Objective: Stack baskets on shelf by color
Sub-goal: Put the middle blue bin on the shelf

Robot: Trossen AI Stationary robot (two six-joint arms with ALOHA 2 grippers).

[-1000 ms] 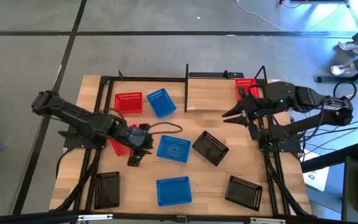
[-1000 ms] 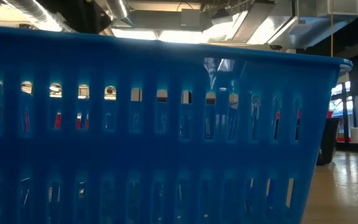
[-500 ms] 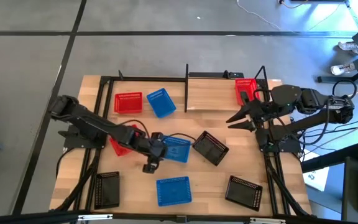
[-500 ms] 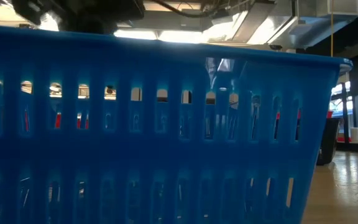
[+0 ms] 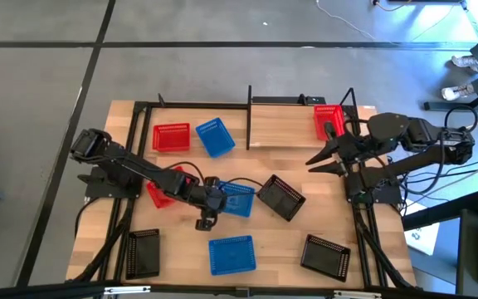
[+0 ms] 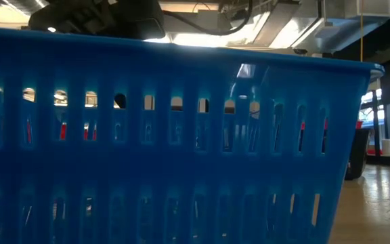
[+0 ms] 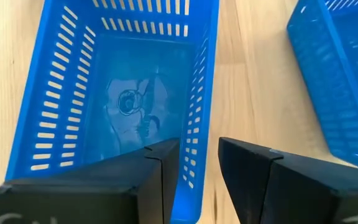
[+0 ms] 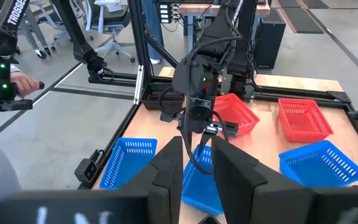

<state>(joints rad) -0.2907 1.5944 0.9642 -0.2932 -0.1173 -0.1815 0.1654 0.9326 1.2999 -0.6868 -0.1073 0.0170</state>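
Observation:
My left gripper needs to grab the middle blue basket by its long slotted side point(image 5: 236, 213) next. Then my right gripper can take that basket over to the shelf point(image 5: 276, 129).
My left gripper point(image 5: 212, 205) point(image 7: 194, 162) is open over the middle blue basket point(image 5: 235, 198) point(image 7: 129, 93). One finger stands inside and one outside its near long wall point(image 7: 204, 93), and I see no touch. That basket sits on the tabletop. My right gripper point(image 5: 318, 164) point(image 8: 197, 168) is open and empty, hovering off the shelf's right end. The shelf point(image 5: 276, 129) holds a red basket point(image 5: 171, 137); a blue basket point(image 5: 215, 137) and a red basket point(image 5: 329, 120) sit on the tabletop left of it. Another red basket point(image 5: 158, 193) lies under my left arm.
A blue basket point(image 5: 231, 254) point(image 7: 340, 74) sits near the table's front edge and fills the low view point(image 6: 181, 149). Three black baskets point(image 5: 280, 198) point(image 5: 144, 253) point(image 5: 326, 253) lie on the tabletop. The shelf's upright post point(image 5: 250, 116) stands at its left end. A cable point(image 5: 222, 173) runs across the table.
My left arm has reached toward the table's right, from the red basket beside it to the middle blue basket, and its gripper now stands over that basket's near wall. My right gripper has drawn back a little toward the right edge. No basket has moved.

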